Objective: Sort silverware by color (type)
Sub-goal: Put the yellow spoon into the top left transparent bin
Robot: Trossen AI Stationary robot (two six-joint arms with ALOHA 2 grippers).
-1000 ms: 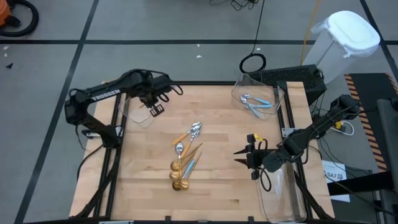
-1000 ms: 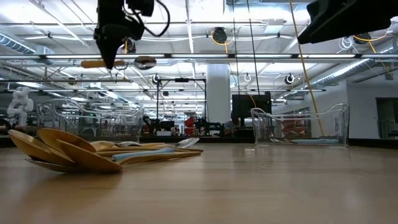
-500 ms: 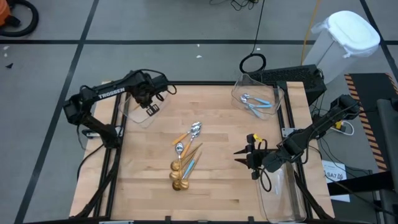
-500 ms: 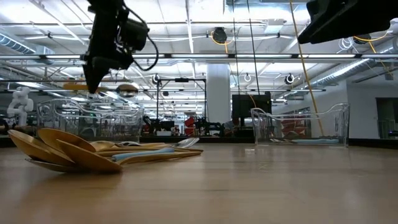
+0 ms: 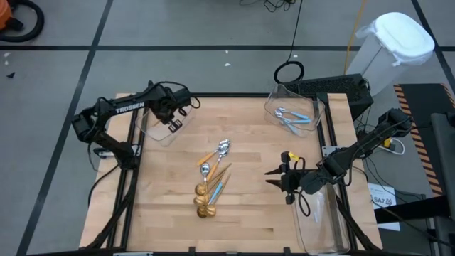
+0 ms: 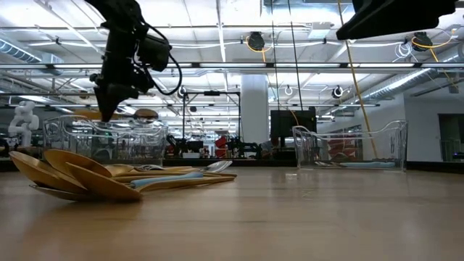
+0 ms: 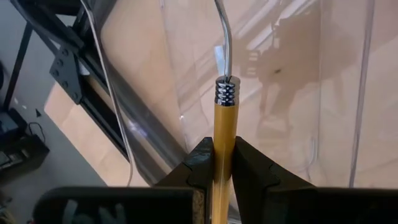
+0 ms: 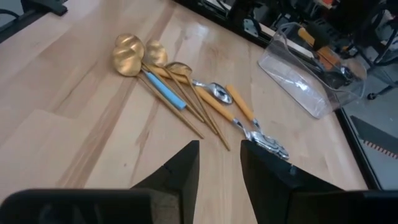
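The spoon's orange handle is over the clear bin, inside the bin's rim in my left wrist view. My left gripper should open now.
An orange-handled spoon [image 6: 129,114] hangs level just above the clear bin [image 5: 151,130] at the table's far left, with my left gripper [image 5: 173,124] shut on it. The pile of silverware [image 5: 210,181] lies in the middle of the table: gold spoons, orange-handled ones and a light blue-handled one, crossing each other. Two blue-handled spoons [image 5: 291,118] lie in the clear bin [image 5: 313,107] at the far right. My right gripper [image 5: 271,176] hovers open to the right of the pile, nothing between its fingers [image 8: 180,165]. My left gripper pinches the spoon's orange handle [image 7: 222,127] between its two fingers, short of the ribbed silver collar. The fingers [image 7: 200,155] come steeply from above and lie across the handle. The spoon hangs level and clear, its bowl [image 6: 146,114] over the bin.
A third clear bin [image 5: 321,220] stands at the near right under my right arm. Bare wood lies along the near edge and between pile and bins. A white lidded can [image 5: 395,43] stands off the table at the far right.
My left gripper has sunk and swung toward the table's left edge, carrying the orange-handled spoon level from well above the far-left bin down to its rim. It stays shut on the handle.
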